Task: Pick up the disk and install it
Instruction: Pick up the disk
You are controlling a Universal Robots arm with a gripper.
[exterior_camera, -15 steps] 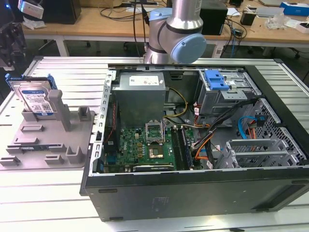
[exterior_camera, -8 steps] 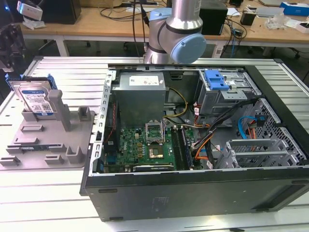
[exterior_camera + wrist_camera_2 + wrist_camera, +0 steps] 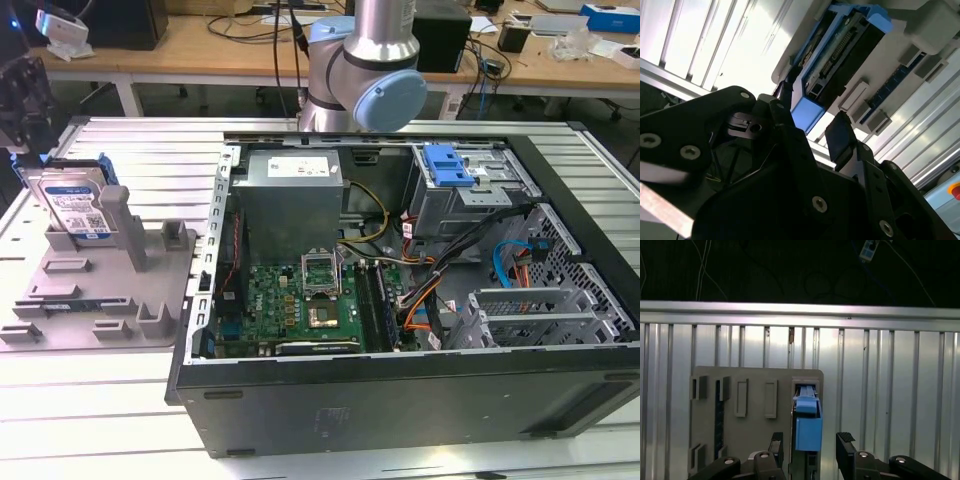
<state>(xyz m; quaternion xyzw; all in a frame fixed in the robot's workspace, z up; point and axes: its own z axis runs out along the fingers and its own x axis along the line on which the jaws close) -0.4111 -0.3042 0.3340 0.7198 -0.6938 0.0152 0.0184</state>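
My gripper's fingers stop short above the blue carrier (image 3: 808, 429) of the disk, so it is too early to close, and the gripper moves lower first.
The disk (image 3: 72, 203) stands on edge in a grey holder plate (image 3: 150, 300) at the exterior view's left. It is silver with a blue-and-white label and a blue carrier bracket. My gripper (image 3: 24, 115) hangs just above and behind it, dark and partly cut off by the frame edge. In the first wrist view the disk's blue carrier (image 3: 808, 429) sits between the two fingers (image 3: 776, 446), with a gap on each side. The second wrist view shows the same: my gripper (image 3: 812, 122) is open, straddling the blue end of the disk (image 3: 840, 47) without touching it.
An open computer case (image 3: 400, 400) lies on the slatted aluminium table (image 3: 90, 420), right of the holder. Inside are a grey power supply (image 3: 290, 195), a motherboard (image 3: 300, 305), cables and a drive cage with a blue latch (image 3: 447, 165). The arm's base (image 3: 365, 70) stands behind it.
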